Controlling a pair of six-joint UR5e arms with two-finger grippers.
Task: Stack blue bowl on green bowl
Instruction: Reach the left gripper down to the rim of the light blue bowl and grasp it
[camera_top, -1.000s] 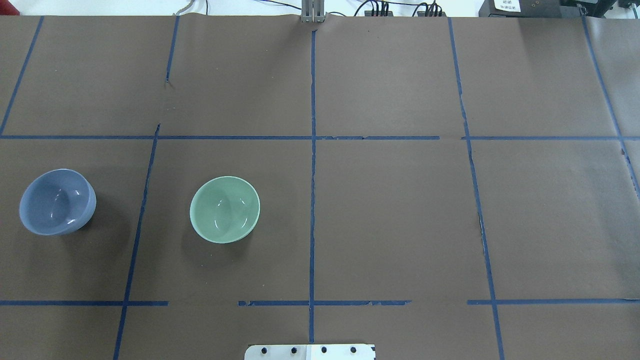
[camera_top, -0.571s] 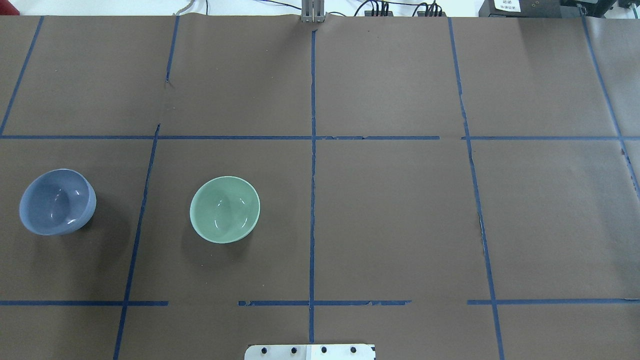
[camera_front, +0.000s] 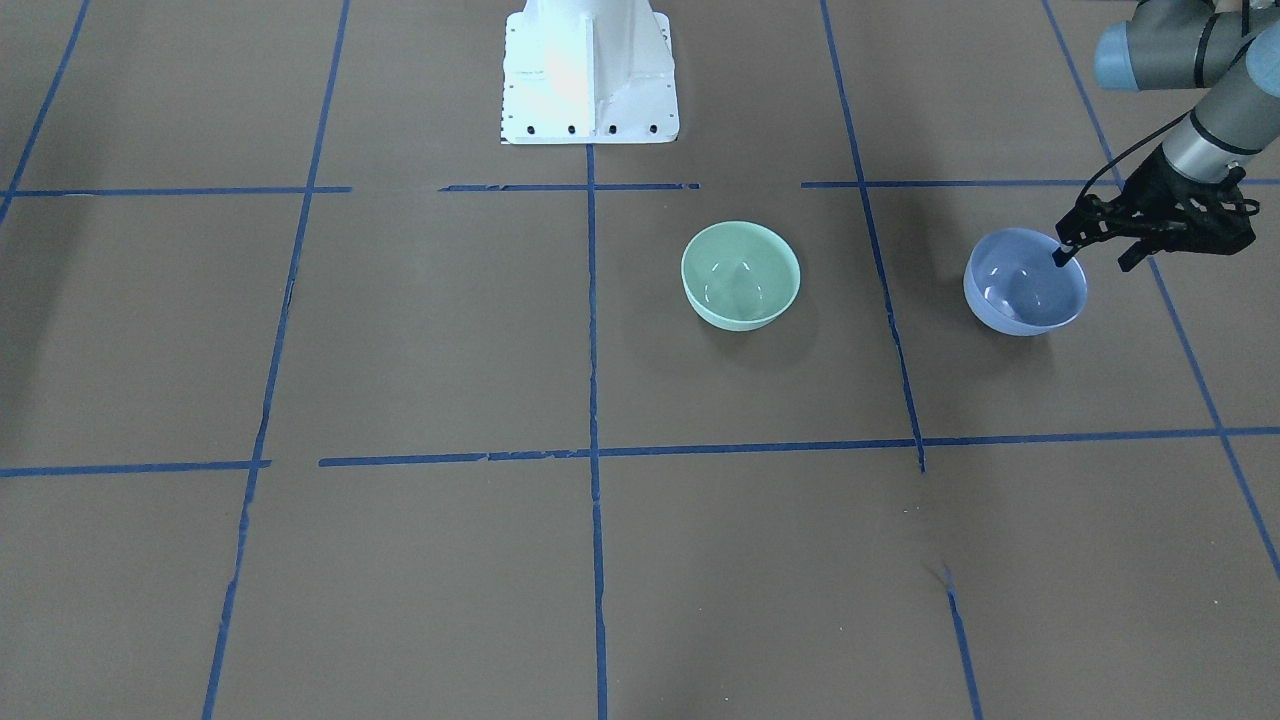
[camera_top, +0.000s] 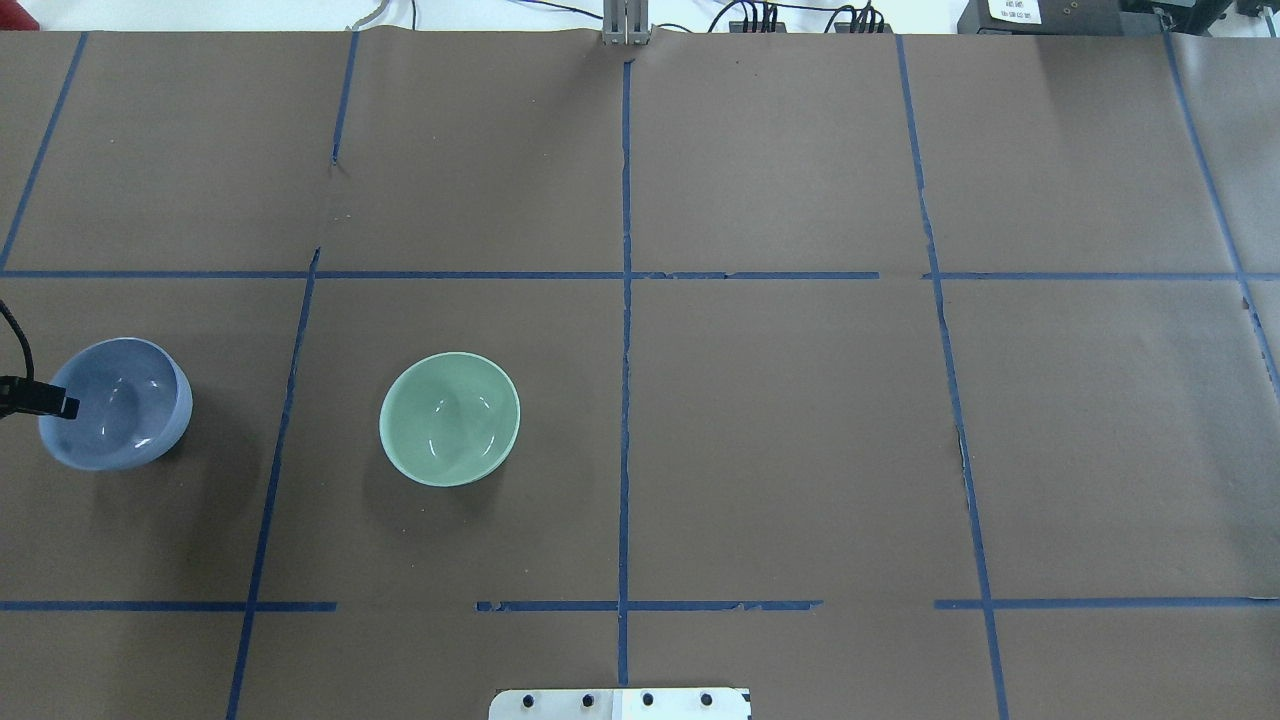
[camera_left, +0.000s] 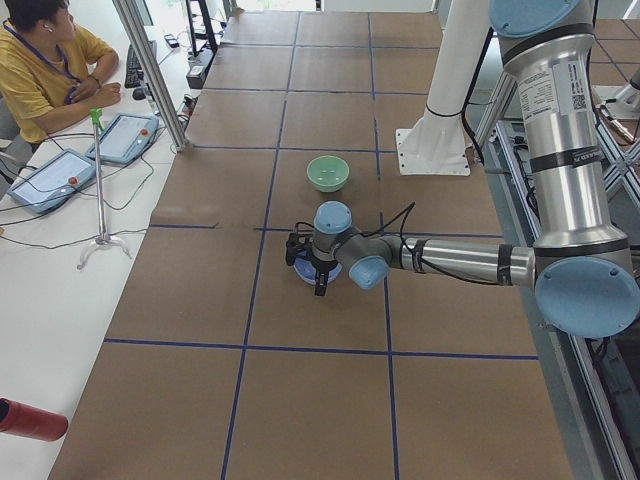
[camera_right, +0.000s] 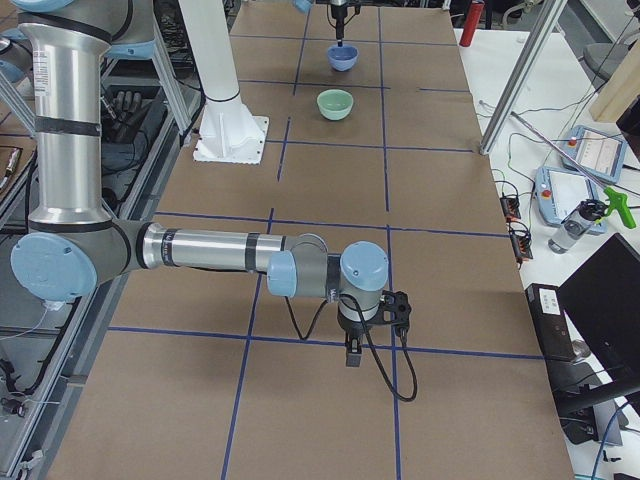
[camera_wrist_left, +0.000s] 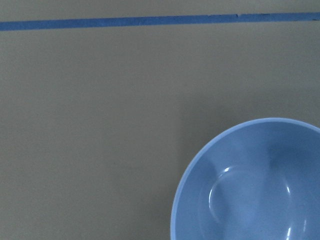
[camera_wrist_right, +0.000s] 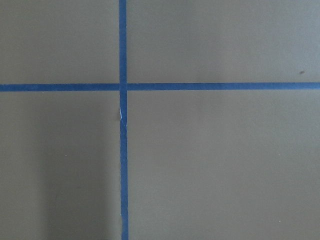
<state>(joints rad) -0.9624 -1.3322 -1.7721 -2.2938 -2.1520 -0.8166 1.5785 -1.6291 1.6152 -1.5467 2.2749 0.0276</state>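
Note:
I should next pinch the blue bowl by its thin rim (camera_front: 1065, 251) with my left gripper, because the blue bowl's opening (camera_front: 1024, 278) is too wide for the gripper's fingers.
The blue bowl (camera_top: 115, 403) stands upright at the table's left side, and the green bowl (camera_top: 450, 419) stands upright to its right, a tape line between them. In the front view my left gripper (camera_front: 1092, 260) is open. It hovers over the outer rim of the blue bowl (camera_front: 1025, 280), with one fingertip (camera_front: 1060, 258) over the bowl's inside and the other outside the rim. The left wrist view shows the blue bowl (camera_wrist_left: 255, 185) at its lower right. The green bowl (camera_front: 740, 275) is empty. My right gripper (camera_right: 352, 350) shows only in the right side view, low over bare table far from both bowls. It is open.
The white robot base plate (camera_front: 590, 70) stands at the table's near-robot edge, mid-width. Blue tape lines grid the brown paper cover. An operator (camera_left: 40, 60) sits at a side bench with tablets beyond the far edge.
A finger of my left gripper has come into the overhead view from the left edge and now reaches over the blue bowl. Both bowls have not moved.

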